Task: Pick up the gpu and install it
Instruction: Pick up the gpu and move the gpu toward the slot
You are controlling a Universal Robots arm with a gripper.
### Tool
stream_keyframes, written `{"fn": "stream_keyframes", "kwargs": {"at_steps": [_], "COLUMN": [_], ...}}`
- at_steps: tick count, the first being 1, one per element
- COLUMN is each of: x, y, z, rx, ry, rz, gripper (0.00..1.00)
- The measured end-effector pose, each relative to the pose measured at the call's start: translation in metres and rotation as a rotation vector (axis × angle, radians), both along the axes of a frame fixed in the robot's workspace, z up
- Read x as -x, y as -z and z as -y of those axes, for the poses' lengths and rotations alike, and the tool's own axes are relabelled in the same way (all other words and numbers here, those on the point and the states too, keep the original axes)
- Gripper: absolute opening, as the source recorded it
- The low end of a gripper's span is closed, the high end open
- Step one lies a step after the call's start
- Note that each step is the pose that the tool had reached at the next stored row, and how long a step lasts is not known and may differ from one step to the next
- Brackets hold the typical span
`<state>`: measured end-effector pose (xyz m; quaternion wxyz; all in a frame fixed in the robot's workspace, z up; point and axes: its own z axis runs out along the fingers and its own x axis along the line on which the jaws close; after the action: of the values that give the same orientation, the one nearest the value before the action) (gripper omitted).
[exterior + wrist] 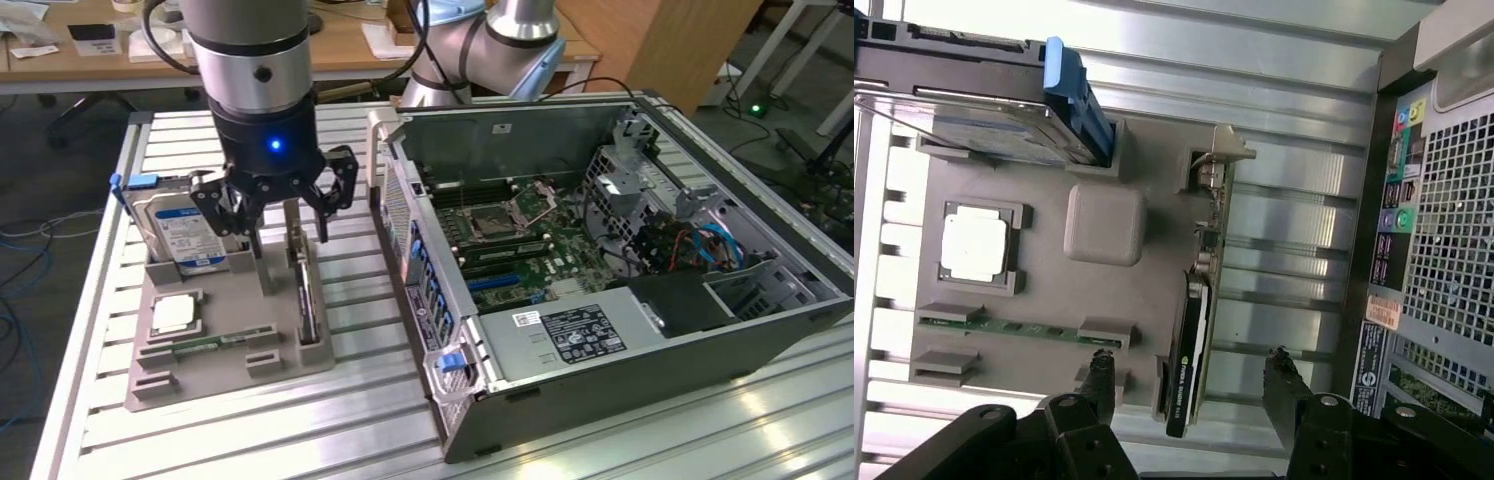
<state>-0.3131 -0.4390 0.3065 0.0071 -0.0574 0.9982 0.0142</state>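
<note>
I should grab the GPU by its black cooler end (307, 298) next. The sides are flat there, while small parts stick out unevenly near the bracket.
The gpu (308, 305) is a thin dark card standing on edge in a slot along the grey holder tray (214, 375), on the side nearest the computer case. Its pale metal bracket (1220, 165) is at one end. In the wrist view the gpu (1192, 335) shows a black edge with a green logo. My gripper (280, 215) hangs just above the card, open, with nothing in it. In the wrist view the gripper (1192, 378) has one fingertip (1099, 372) on each side of the card's end, and neither touches it.
The tray (1044, 290) also holds a silver hard drive with a blue label (180, 225), a processor chip (174, 313) and a green memory stick (214, 343). The opened computer case (441, 270) lies at the exterior view's right, its motherboard (514, 265) exposed. Both rest on a slatted metal table (360, 420).
</note>
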Motion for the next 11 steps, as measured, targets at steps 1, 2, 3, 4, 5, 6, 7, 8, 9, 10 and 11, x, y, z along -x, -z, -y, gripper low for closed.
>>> {"fn": "stream_keyframes", "kwargs": {"at_steps": [1,2,3,4,5,6,7,8,9,10,11], "x": [0.000,0.000,0.000,0.000,0.000,0.000,0.000,0.000,0.000,0.000,0.000], "y": [0.0018,0.0035,0.0053,0.0070,0.0085,0.0100,0.0114,0.0128,0.0142,0.0154,0.0164], "z": [0.0000,0.0000,0.0000,0.0000,0.0000,0.0000,0.0000,0.0000,0.0000,-0.0001,0.0000], "rx": [0.0007,0.0010,0.0013,0.0014,0.0014,0.0014,0.0014,0.0014,0.0019,0.0021,0.0022], "ry": [0.000,0.000,0.002,0.009,0.024,0.039,0.051,0.061,0.069,0.074,0.079], "rz": [-0.0001,-0.0001,-0.0001,-0.0001,-0.0001,-0.0001,-0.0001,-0.0001,-0.0001,-0.0001,0.0000], "gripper": [0.71,0.71,0.71,0.71,0.71,0.71,0.71,0.71,0.71,0.71,0.71]}}
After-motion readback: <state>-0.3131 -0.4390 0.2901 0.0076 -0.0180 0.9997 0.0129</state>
